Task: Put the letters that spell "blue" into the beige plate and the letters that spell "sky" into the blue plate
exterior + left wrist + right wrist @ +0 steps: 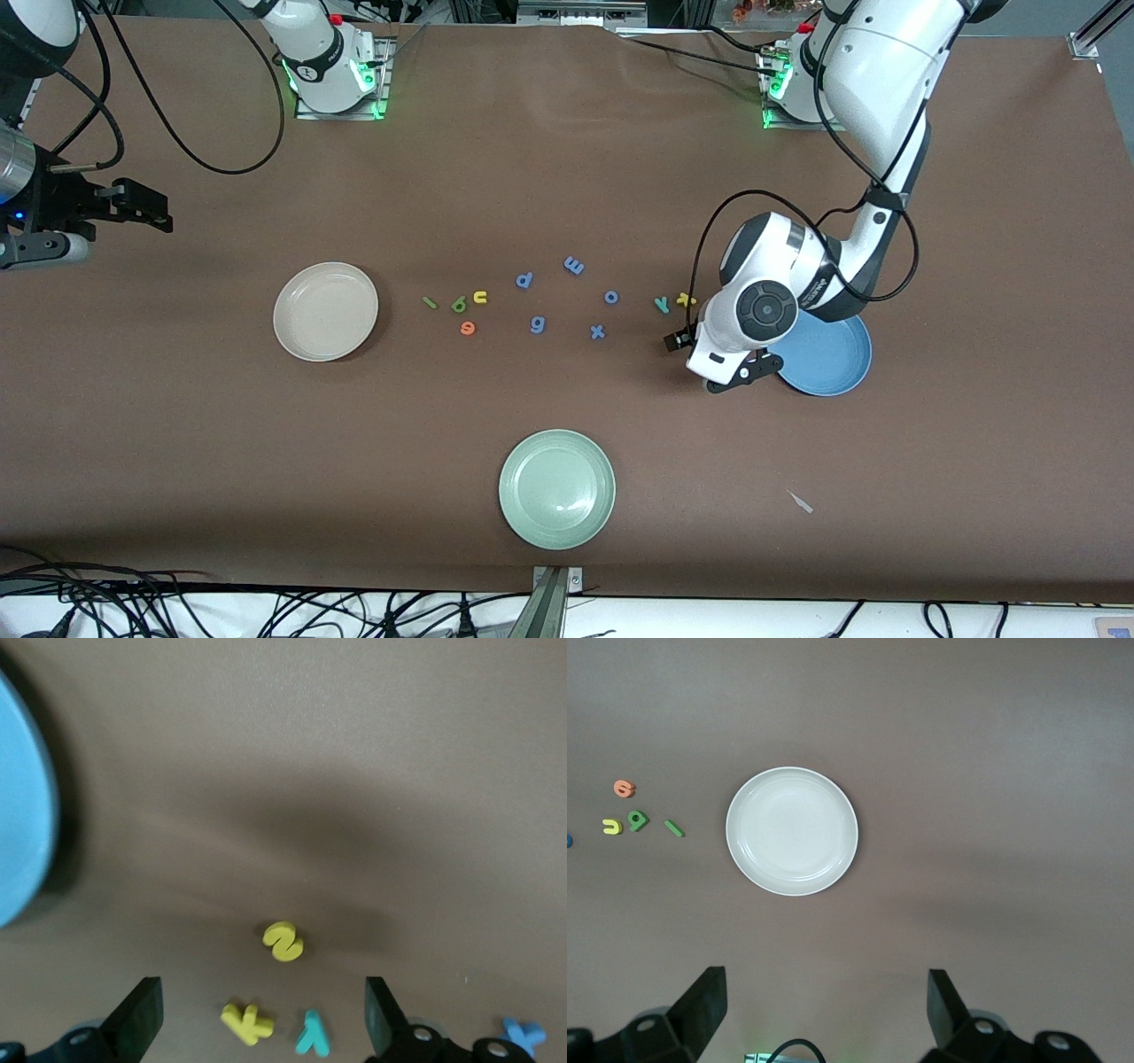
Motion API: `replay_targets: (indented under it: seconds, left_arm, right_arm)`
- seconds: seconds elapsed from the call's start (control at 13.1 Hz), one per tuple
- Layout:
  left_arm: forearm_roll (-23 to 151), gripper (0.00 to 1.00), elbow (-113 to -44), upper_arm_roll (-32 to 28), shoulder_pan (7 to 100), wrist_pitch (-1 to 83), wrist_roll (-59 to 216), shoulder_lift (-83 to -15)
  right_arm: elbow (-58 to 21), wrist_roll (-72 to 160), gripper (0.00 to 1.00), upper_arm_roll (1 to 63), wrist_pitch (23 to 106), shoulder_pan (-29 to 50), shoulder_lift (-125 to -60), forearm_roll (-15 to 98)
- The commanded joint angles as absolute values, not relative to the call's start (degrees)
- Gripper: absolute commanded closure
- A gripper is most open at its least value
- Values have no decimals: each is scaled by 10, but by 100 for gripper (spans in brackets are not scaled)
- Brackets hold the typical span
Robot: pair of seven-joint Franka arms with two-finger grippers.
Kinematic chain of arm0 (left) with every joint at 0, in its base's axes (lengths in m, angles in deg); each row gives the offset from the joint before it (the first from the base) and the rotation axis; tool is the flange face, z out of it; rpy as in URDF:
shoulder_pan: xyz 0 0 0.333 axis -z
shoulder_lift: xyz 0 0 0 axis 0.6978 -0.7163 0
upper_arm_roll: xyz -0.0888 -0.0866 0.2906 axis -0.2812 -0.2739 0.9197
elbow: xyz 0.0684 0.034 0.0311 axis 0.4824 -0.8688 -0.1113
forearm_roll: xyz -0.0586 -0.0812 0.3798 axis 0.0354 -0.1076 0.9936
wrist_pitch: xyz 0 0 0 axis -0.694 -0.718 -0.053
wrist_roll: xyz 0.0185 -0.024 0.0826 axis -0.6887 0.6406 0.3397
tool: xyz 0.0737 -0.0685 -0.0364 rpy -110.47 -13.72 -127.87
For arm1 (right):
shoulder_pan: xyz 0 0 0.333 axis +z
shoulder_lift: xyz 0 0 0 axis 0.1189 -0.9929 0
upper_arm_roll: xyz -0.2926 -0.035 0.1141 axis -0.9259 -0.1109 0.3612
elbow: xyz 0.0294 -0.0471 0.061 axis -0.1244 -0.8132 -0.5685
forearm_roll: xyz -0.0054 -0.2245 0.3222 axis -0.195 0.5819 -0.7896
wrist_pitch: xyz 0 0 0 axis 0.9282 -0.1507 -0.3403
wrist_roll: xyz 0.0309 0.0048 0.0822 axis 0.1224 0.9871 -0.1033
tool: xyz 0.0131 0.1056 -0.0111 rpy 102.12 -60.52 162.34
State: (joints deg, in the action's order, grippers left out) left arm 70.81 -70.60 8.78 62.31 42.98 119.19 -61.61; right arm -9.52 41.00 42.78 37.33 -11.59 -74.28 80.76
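I should next grip the yellow s by its curved middle with my left gripper, so that I can start spelling "sky" in the blue plate.
The beige plate lies toward the right arm's end. Beside it are the green l, green b, yellow u and orange e. The blue plate lies partly under the left arm. My left gripper hangs open low over the table beside it, close to the yellow s, yellow k and teal y. The s is hidden in the front view. My right gripper waits open, high at its end.
Blue-purple letters p, m, o, g and x lie scattered mid-table. A pale green plate sits nearer the front camera. A small pale scrap lies near the front edge.
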Motion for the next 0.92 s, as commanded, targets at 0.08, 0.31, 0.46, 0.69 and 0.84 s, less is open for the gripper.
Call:
replay_targets:
  seconds: [0.08, 0.31, 0.46, 0.69, 0.84]
  left_arm:
    - [699, 0, -751, 92, 634, 502, 1228, -615]
    - [699, 10, -778, 93, 637, 550, 1229, -616]
    - [699, 30, -789, 93, 637, 568, 1229, -616]
    - [699, 35, -799, 92, 638, 568, 1234, -616]
    - [699, 59, -801, 92, 644, 569, 1236, -617]
  right_arm:
    - [-77, 404, 0, 429, 360, -111, -748, 812]
    - [-77, 403, 0, 428, 360, -113, -757, 809]
    - [-78, 405, 0, 428, 360, -111, -759, 808]
    - [-99, 424, 0, 431, 382, -103, -792, 770]
    - [-132, 459, 0, 452, 437, -103, -800, 766]
